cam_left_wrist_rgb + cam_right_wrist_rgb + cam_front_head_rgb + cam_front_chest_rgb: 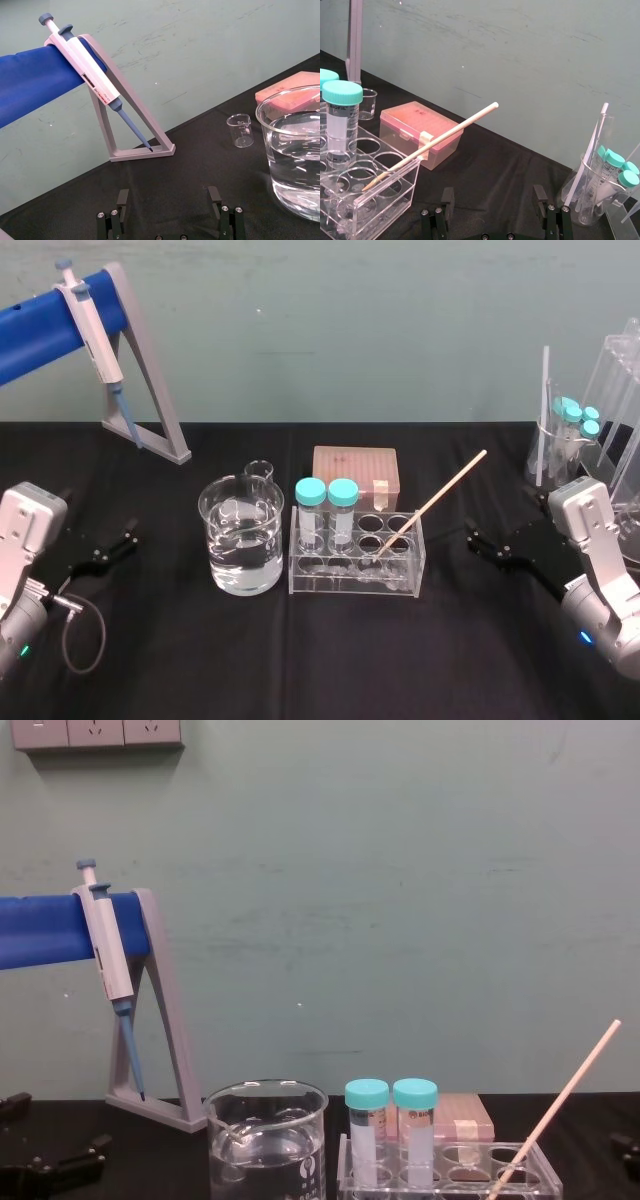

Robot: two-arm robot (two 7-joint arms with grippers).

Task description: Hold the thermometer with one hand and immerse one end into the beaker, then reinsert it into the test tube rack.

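Observation:
The wooden stick's lower end (498,1188) should stay free to dip into the beaker, so my right gripper should next hold the wooden stick by its upper part (592,1058).
The wooden stick (432,503) is a thin cream rod leaning to the right, its lower end in a right-hand hole of the clear test tube rack (350,582). It also leans out of the rack (367,200) in the right wrist and chest views. The beaker (242,540) (295,165) (266,1145), mostly full of water, stands just left of the rack. My right gripper (477,542) (493,197) hovers open above the cloth to the right of the rack, apart from the wooden stick. My left gripper (112,546) (168,197) lies open at the far left.
Two teal-capped tubes (327,512) stand in the rack's left holes. A pink tip box (356,472) and a small beaker (239,130) sit behind. At the back left a pipette (92,328) hangs on a grey stand (150,390). A beaker with capped tubes (600,192) stands at the back right.

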